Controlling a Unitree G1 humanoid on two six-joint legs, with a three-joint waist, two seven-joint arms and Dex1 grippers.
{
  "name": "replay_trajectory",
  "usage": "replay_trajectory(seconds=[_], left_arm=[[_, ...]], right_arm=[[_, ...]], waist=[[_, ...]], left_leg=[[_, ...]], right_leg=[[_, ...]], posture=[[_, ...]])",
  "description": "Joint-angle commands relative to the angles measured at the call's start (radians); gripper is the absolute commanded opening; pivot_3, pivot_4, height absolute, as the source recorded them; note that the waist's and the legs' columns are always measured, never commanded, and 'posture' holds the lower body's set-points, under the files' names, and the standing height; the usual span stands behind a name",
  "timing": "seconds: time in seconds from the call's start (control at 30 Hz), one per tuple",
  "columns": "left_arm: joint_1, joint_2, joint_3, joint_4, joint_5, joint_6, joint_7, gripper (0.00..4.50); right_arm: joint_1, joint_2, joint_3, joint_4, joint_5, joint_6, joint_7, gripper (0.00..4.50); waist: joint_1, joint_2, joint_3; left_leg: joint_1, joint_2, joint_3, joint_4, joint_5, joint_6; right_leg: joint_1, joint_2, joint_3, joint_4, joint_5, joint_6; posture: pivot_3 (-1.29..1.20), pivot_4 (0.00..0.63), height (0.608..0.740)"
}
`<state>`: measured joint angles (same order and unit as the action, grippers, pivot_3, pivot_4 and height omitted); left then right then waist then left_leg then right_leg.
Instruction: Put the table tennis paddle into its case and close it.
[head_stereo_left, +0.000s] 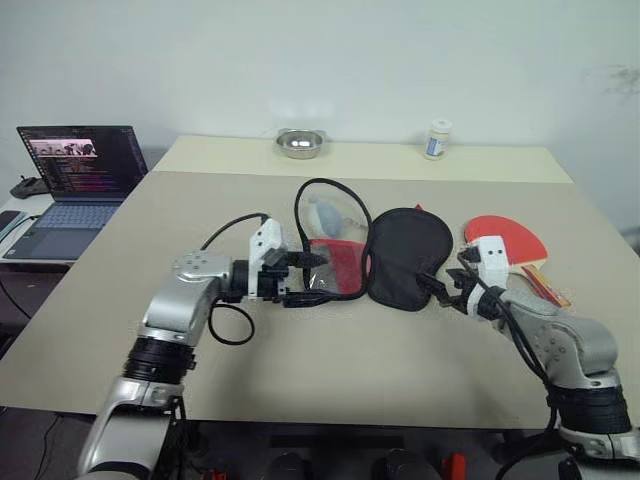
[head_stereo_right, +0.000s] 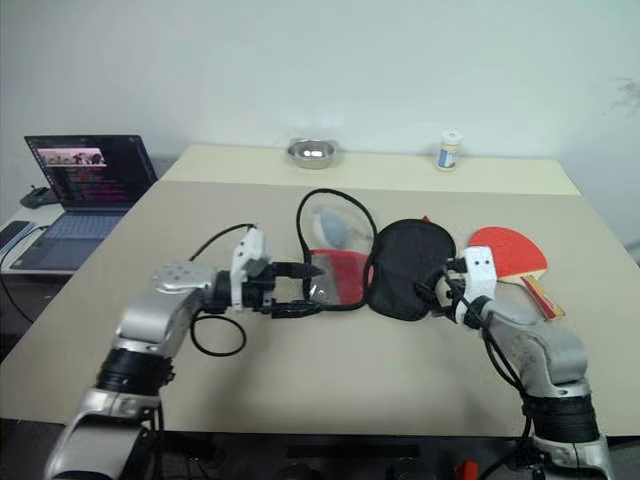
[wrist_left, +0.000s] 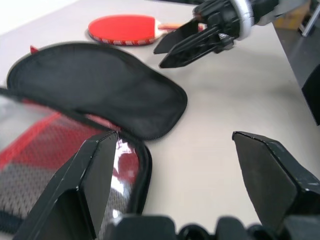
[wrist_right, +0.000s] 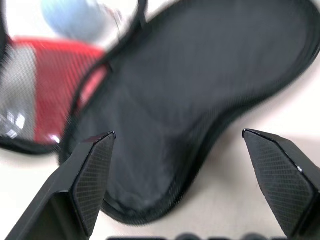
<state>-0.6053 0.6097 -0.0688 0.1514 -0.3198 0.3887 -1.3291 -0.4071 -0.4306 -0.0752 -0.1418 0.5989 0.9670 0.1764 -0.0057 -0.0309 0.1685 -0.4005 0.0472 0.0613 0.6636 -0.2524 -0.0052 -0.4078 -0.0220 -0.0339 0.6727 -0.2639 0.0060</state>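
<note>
I will grab the black half by its zip edge (head_stereo_left: 432, 283) with my right gripper next, so the case gets ready for the paddle (head_stereo_left: 505, 240).
The case lies unzipped and spread flat on the middle of the table. Its black half (head_stereo_left: 408, 255) is on the right and its red mesh half (head_stereo_left: 335, 262), with a clear flap, is on the left. The table tennis paddle (head_stereo_left: 505, 240) rests red face up on the table just right of the case. My left gripper (head_stereo_left: 313, 278) is open, pointing right at the near edge of the mesh half (wrist_left: 40, 155). My right gripper (head_stereo_left: 438, 290) is open at the near right edge of the black half (wrist_right: 200, 90), with nothing between its fingers.
A steel bowl (head_stereo_left: 299, 142) and a small white bottle (head_stereo_left: 437, 139) stand at the table's far edge. An open laptop (head_stereo_left: 75, 180) sits on a side surface to the left. Bare tabletop (head_stereo_left: 330, 350) stretches in front of the case.
</note>
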Motion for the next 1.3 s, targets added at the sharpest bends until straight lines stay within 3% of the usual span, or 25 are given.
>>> replay_trajectory(seconds=[0.03, 0.3, 0.33, 0.4, 0.77, 1.0, 1.3], left_arm=[[0.006, 0.044, 0.029, -0.055, -0.054, 0.012, -0.047, 3.98], [0.018, 0.079, 0.020, -0.080, -0.067, 0.012, -0.053, 3.98], [0.019, 0.078, 0.020, -0.084, -0.067, 0.013, -0.050, 4.01], [0.023, 0.079, 0.020, -0.093, -0.068, 0.014, -0.047, 4.03], [0.039, 0.079, -0.002, -0.156, -0.087, 0.026, -0.042, 4.03], [0.053, 0.068, -0.025, -0.187, -0.098, 0.032, -0.037, 4.03], [0.056, 0.054, -0.052, -0.196, -0.092, 0.027, -0.033, 4.03]], right_arm=[[-0.034, 0.021, 0.014, 0.027, -0.036, -0.028, 0.022, 4.50], [-0.105, 0.118, 0.051, 0.132, -0.088, -0.059, 0.076, 4.50], [-0.113, 0.126, 0.055, 0.139, -0.097, -0.064, 0.076, 4.31], [-0.122, 0.143, 0.051, 0.135, -0.093, -0.055, 0.083, 3.88], [-0.058, 0.199, -0.101, -0.109, 0.082, 0.200, 0.040, 0.02], [0.050, 0.147, -0.177, -0.263, 0.167, 0.348, 0.039, 0.02], [-0.005, -0.130, -0.189, -0.130, 0.130, 0.346, 0.170, 0.02]], waist=[[0.000, 0.000, 0.000], [0.000, 0.000, 0.000], [0.000, 0.000, 0.000], [0.000, 0.001, 0.000], [0.000, 0.001, 0.001], [0.001, 0.001, 0.001], [0.000, 0.000, 0.001]], left_leg=[[0.000, 0.000, 0.000, 0.000, 0.000, 0.000], [0.000, 0.000, 0.000, 0.000, 0.000, 0.000], [0.000, 0.000, 0.000, 0.000, 0.000, 0.000], [-0.001, 0.000, 0.001, 0.000, 0.000, 0.000], [-0.001, 0.000, 0.001, -0.001, 0.000, 0.000], [-0.001, 0.000, 0.001, -0.001, 0.000, 0.000], [-0.001, 0.000, 0.000, -0.001, 0.000, 0.000]], right_leg=[[0.000, 0.000, 0.000, 0.000, 0.000, 0.001], [-0.001, 0.000, 0.000, 0.001, -0.001, 0.001], [-0.001, 0.000, 0.001, 0.001, -0.001, 0.001], [-0.002, 0.000, 0.001, 0.001, -0.001, 0.000], [-0.003, -0.001, 0.001, 0.001, 0.000, -0.001], [-0.003, -0.001, 0.001, 0.001, -0.002, 0.000], [-0.003, 0.000, 0.000, 0.001, -0.003, 0.000]], posture=[[0.00, 0.150, 0.740], [0.00, 0.150, 0.740], [0.00, 0.150, 0.740], [0.00, 0.150, 0.740], [0.00, 0.150, 0.740], [0.00, 0.150, 0.740], [0.00, 0.150, 0.740]])
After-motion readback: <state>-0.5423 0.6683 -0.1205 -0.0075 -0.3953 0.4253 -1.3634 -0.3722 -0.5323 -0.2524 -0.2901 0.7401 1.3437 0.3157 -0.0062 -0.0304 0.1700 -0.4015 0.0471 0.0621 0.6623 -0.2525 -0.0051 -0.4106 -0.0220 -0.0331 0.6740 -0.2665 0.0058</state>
